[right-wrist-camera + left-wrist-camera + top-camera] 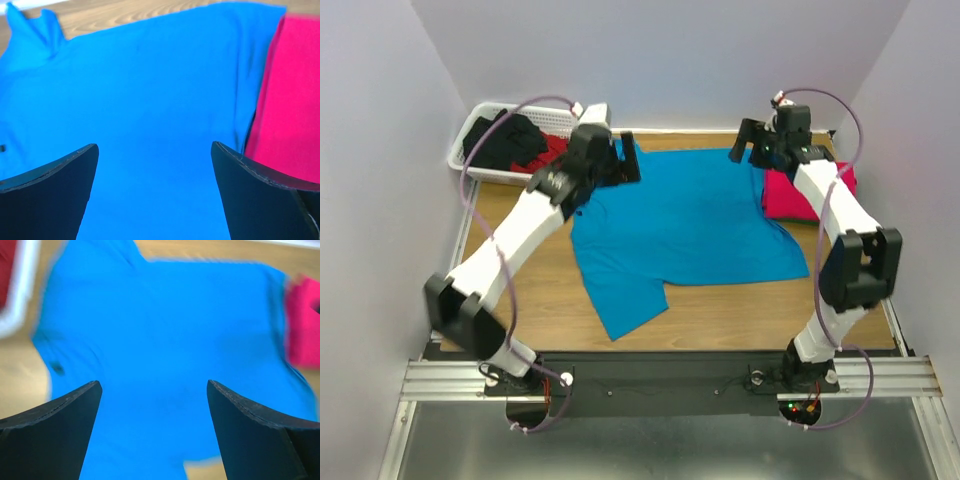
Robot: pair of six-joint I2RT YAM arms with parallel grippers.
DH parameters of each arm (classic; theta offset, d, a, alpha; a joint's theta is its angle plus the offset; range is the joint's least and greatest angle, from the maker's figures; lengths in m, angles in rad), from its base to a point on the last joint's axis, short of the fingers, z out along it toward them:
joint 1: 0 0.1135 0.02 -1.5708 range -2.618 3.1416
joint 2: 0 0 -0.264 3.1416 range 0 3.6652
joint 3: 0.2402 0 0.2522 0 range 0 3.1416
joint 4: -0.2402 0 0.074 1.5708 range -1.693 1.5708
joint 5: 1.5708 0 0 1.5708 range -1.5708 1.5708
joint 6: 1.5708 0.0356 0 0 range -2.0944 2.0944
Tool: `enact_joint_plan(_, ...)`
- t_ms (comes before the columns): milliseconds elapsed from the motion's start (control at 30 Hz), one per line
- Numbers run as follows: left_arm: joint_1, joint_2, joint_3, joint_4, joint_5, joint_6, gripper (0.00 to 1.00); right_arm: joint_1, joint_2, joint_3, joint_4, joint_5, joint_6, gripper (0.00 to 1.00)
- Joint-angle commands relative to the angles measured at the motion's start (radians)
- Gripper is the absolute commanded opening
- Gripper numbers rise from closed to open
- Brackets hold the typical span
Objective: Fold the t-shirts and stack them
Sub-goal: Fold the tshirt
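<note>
I will fold that side of the blue t-shirt inward, so I will next use my left gripper to grab the blue t-shirt's sleeve corner reaching toward the table's near edge (617, 331).
A turquoise-blue t-shirt (685, 225) lies spread flat across the middle of the wooden table, one corner reaching toward the near edge. A folded pinkish-red t-shirt (800, 192) sits at the table's right side, its left edge touching the blue one. My left gripper (625, 160) hovers open over the blue shirt's back-left corner; between its fingers I see blue cloth (160, 350) and nothing gripped. My right gripper (748, 145) hovers open at the shirt's back-right corner, with the blue shirt (150, 100) below and the pinkish-red shirt (292, 100) to the right.
A white lattice basket (470, 158) stands at the back left, holding dark and red clothes. White walls close in on the back and both sides. Bare wood (750, 315) shows in front of the blue shirt.
</note>
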Motion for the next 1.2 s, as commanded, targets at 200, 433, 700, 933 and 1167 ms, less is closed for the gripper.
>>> enact_joint_plan(200, -0.366, -0.419, -0.745, -0.084, -0.14, -0.597, 0.98, 0.003, -0.492, -0.641, 0.004, 0.078, 0.268, 1.0)
enact_joint_plan(433, -0.563, -0.475, -0.965, -0.201, -0.074, -0.912, 0.98, 0.004, -0.74, -0.847, -0.002, 0.104, 0.322, 1.0)
enact_joint_plan(700, -0.62, -0.461, -1.019, -0.091, -0.018, -0.961, 0.98, 0.004, -0.805, -0.907, -0.01, 0.158, 0.354, 1.0)
enact_joint_plan(933, -0.623, -0.34, -0.989, -0.152, -0.056, -1.001, 0.87, 0.004, -0.786, -0.904, -0.016, 0.168, 0.35, 1.0)
enact_joint_plan(1167, -0.612, -0.294, -0.971, -0.192, -0.119, -1.041, 0.75, 0.003, -0.791, -0.92, -0.021, 0.164, 0.342, 1.0)
